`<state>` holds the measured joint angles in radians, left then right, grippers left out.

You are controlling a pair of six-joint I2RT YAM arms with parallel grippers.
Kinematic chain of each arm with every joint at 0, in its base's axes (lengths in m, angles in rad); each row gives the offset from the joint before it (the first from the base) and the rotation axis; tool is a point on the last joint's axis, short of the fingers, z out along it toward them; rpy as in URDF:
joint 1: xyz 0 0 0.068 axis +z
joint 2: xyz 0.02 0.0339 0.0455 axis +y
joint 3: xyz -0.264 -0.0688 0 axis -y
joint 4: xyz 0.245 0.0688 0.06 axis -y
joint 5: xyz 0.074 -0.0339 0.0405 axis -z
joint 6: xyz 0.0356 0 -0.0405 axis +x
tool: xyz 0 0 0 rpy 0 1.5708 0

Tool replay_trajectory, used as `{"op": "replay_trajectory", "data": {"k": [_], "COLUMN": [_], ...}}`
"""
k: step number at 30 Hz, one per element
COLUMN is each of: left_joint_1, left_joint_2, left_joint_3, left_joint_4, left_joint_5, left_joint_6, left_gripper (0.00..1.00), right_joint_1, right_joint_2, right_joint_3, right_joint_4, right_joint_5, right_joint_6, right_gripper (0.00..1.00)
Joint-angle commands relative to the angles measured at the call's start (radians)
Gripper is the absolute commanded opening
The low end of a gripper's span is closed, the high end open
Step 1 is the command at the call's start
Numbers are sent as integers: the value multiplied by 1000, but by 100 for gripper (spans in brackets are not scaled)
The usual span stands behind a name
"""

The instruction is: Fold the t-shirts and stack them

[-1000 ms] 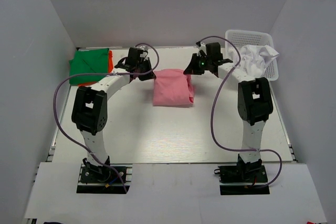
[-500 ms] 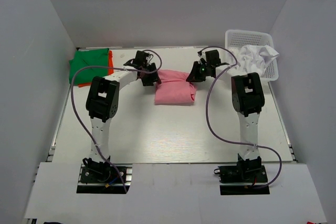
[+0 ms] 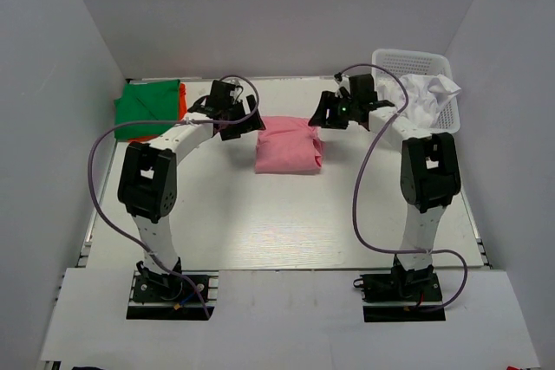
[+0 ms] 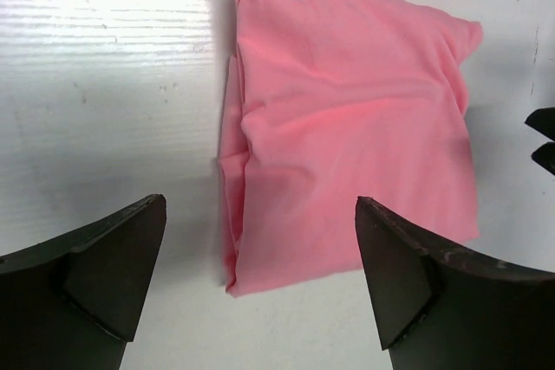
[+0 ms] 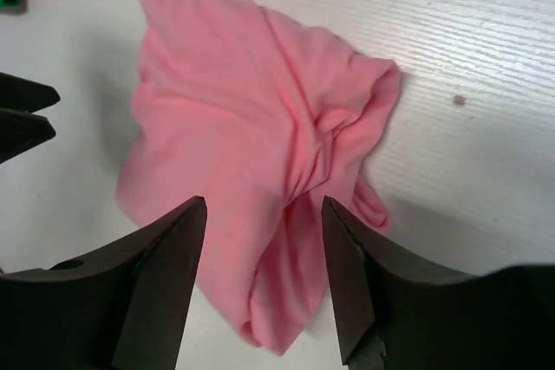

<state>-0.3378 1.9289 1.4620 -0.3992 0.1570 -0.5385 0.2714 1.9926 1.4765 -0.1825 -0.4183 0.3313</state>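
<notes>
I should grab the pink t-shirt's far corner on the bunched side with my right gripper next, to stretch its far edge straight for folding.
A folded pink t-shirt (image 3: 288, 145) lies flat on the table between the two arms, its right side bunched and wrinkled (image 5: 251, 162). My left gripper (image 3: 244, 122) hovers just above its far left corner, jaws wide open and holding nothing (image 4: 260, 214). My right gripper (image 3: 324, 115) hangs open over the far right corner, also with nothing in it (image 5: 264, 205). A green t-shirt (image 3: 149, 108) lies folded on an orange one (image 3: 182, 107) at the back left. A crumpled white t-shirt (image 3: 427, 97) sits in the basket.
The white plastic basket (image 3: 411, 61) stands at the back right corner. White walls close in the table at the back and on both sides. The right gripper's fingertips (image 4: 543, 139) show at the edge of the left wrist view.
Both grippers have opened from shut and let go of the pink t-shirt. They have lifted slightly off its far corners, and the shirt now rests on the table.
</notes>
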Motion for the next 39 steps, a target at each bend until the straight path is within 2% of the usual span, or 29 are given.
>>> {"op": "replay_trajectory", "data": {"k": [1, 5, 11, 12, 15, 16, 17, 20, 21, 23, 24, 25, 26, 28, 35, 39], "left_joint_1": [-4, 6, -4, -4, -4, -4, -4, -4, -4, -4, -4, -4, -4, -4, -4, -13], "left_joint_2": [-82, -27, 175, 243, 370, 396, 416, 441, 441, 432, 432, 420, 420, 401, 297, 162], "left_joint_3": [-48, -3, 250, 327, 467, 498, 542, 555, 543, 518, 509, 500, 500, 500, 454, 292], "left_joint_4": [29, 62, 40, 11, -47, -64, -79, -73, -54, -35, -20, -20, -20, -20, 9, 86], "left_joint_5": [-22, -22, -22, -22, -13, -13, -13, 39, 53, 78, 88, 88, 88, 88, 118, 141], "left_joint_6": [17, 54, 149, 149, 161, 161, 161, 161, 161, 161, 161, 161, 161, 161, 172, 161], "left_gripper": [100, 100, 100, 100, 90, 81, 77, 59, 46, 33, 23, 16, 3, 0, 0, 0], "right_joint_1": [20, 26, 28, 23, 23, 22, 22, 22, 22, 20, 19, 19, 19, 19, 23, 25], "right_joint_2": [-22, 37, 182, 193, 247, 253, 274, 307, 311, 328, 334, 336, 334, 325, 203, 39], "right_joint_3": [-28, 37, 209, 221, 297, 321, 326, 363, 367, 383, 390, 393, 390, 374, 230, 116], "right_joint_4": [11, 0, -54, -58, -87, -89, -89, -83, -77, -68, -68, -64, -63, -37, 40, 89], "right_joint_5": [9, 49, 115, 121, 147, 145, 139, 121, 118, 89, 79, 78, 67, 53, 47, 44], "right_joint_6": [-17, -20, -26, -28, -26, -29, -31, -29, -28, -18, -17, -15, -11, -9, -3, -1], "right_gripper": [62, 63, 67, 67, 67, 67, 67, 64, 57, 50, 35, 26, 18, 0, 0, 0]}}
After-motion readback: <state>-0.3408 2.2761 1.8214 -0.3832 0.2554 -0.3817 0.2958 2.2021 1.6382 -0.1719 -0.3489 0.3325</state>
